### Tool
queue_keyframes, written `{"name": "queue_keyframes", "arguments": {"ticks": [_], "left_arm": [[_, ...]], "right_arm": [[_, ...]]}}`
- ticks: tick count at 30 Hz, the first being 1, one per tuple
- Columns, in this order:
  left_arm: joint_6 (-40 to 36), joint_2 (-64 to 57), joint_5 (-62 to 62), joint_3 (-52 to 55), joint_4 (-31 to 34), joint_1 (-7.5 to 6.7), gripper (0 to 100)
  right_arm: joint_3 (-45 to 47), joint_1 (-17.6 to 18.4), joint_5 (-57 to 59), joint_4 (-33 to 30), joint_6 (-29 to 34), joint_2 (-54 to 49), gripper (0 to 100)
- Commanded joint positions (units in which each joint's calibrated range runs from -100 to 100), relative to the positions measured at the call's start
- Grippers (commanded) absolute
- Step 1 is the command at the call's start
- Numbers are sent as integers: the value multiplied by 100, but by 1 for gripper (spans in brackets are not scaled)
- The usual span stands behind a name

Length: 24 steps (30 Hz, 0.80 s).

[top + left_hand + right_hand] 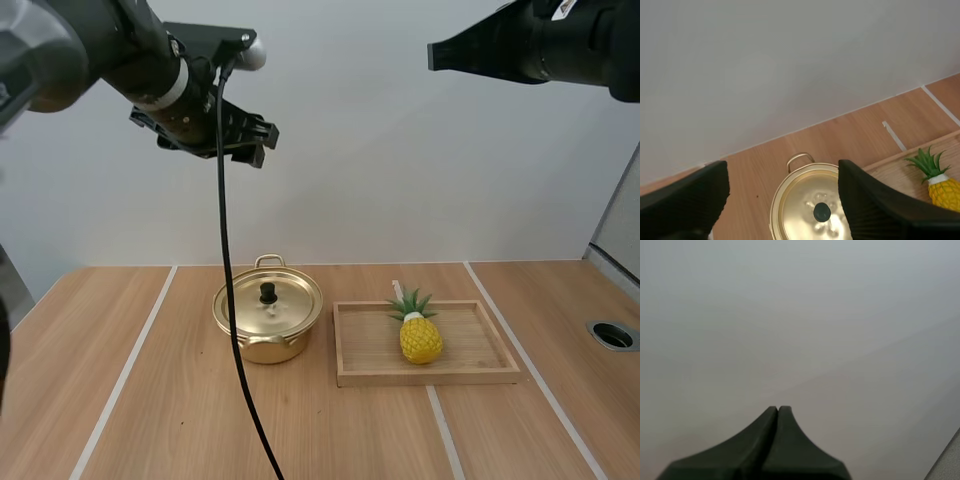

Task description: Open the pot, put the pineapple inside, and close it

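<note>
The left gripper grabs the lid by the narrow black knob [267, 293] next to open the pot, since the lid spreads wide and round across the pot.
A gold pot [267, 321] with its lid on and a black knob [268, 292] stands mid-table. To its right a yellow pineapple [420, 335] with green leaves lies in a wooden tray [426, 375]. My left gripper [247, 143] hangs high above the pot, open, nothing between its fingers. From the left wrist, the pot's lid [805, 210] and the pineapple [944, 191] lie far below between and beside the spread fingers [875, 200]. My right gripper [436, 55] is raised high above the tray, shut on nothing; its fingers [778, 412] lie together as one wedge.
The wooden table [150, 420] has pale stripes running front to back. A round metal-rimmed hole [613, 335] sits in the tabletop at the far right. A plain wall rises behind the table.
</note>
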Motion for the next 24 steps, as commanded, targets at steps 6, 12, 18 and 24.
{"name": "queue_keyframes", "arguments": {"ticks": [6, 12, 18, 24], "left_arm": [[164, 373, 19, 444, -219, 4, 100], [343, 659, -2, 871, -409, 4, 100], [586, 843, -536, 1476, -691, 4, 100], [766, 1124, -709, 1836, -705, 4, 100]], "right_arm": [[-68, -29, 67, 82, -11, -36, 0], [-68, -29, 193, 171, -11, -36, 0], [-56, -29, 283, 171, -11, -36, 0], [-56, -29, 362, 197, -11, -36, 0]]}}
